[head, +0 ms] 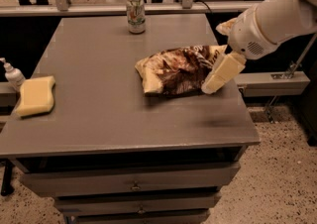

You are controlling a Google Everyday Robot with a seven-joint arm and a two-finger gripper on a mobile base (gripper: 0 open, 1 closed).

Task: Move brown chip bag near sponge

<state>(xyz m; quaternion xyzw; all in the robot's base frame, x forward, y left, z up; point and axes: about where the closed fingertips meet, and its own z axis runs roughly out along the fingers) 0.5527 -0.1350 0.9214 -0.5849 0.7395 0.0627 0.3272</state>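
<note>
Next, my gripper pinches the brown chip bag (176,69) by its middle, since the crumpled bag is too wide for my fingers along its length.
The brown chip bag (176,69) lies crumpled on the grey table (109,119), right of centre. The pale yellow sponge (35,95) lies at the table's left edge, far from the bag. My gripper (214,58) reaches in from the right on a white arm (277,17) and hovers over the bag's right end. One pale finger (221,72) hangs in front of the bag's right end, and the other finger (225,25) shows behind it. The fingers stand apart and hold nothing.
A green-and-white soda can (135,14) stands at the table's back edge. A small white pump bottle (13,73) sits just beyond the sponge at the left. Drawers (133,183) run below the tabletop. A rail (148,7) runs behind the table.
</note>
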